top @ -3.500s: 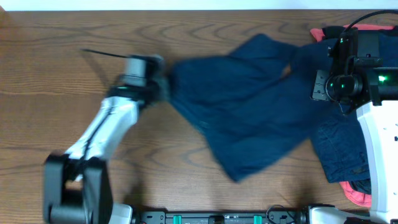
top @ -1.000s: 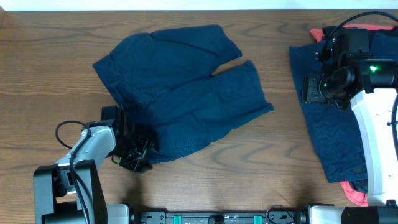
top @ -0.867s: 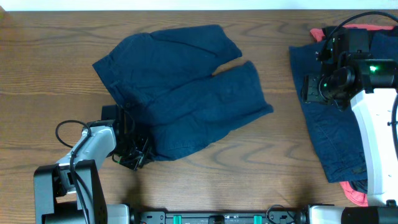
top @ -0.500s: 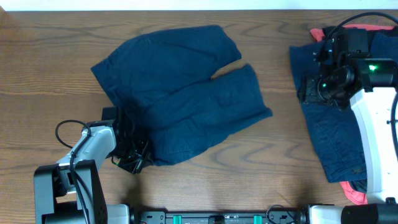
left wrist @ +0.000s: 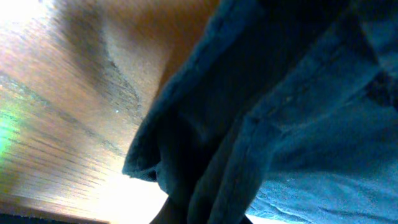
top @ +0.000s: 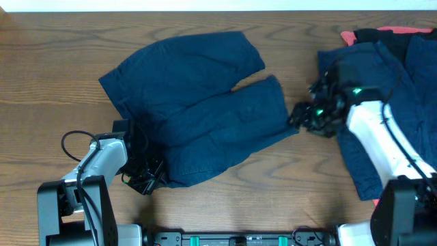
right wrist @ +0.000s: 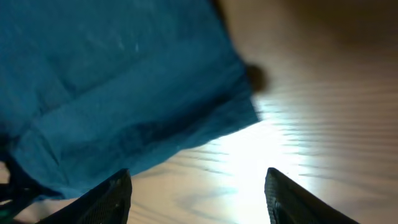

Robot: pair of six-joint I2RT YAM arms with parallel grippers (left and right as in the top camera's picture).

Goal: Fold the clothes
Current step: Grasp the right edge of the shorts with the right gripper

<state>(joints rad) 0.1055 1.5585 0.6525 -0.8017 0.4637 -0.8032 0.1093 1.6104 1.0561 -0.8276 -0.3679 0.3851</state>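
Note:
I will fold the shorts' near leg over the other leg, so my right gripper will grab the near leg's outer hem corner next.
A navy pair of shorts [top: 198, 106] lies spread on the wooden table, both legs pointing right. My left gripper [top: 145, 179] is shut on the waistband corner at the lower left; the left wrist view shows bunched navy fabric [left wrist: 267, 124] at the right and bare table at the left. My right gripper [top: 300, 117] is open and empty, hovering at the tip of the lower leg; its fingers [right wrist: 199, 196] frame bare table beside the leg hem [right wrist: 124, 93]. More navy clothes [top: 369, 102] lie at the right.
A pile at the far right holds navy garments, a coral-red one [top: 349, 35] peeking at the top and bottom [top: 390, 216], and a black one [top: 382, 34]. A cable loops by the left arm [top: 68, 147].
My right arm has swung left from over the pile to the lower leg's tip. The shorts have been carried left and laid flat. My left gripper has stayed on the waistband corner.

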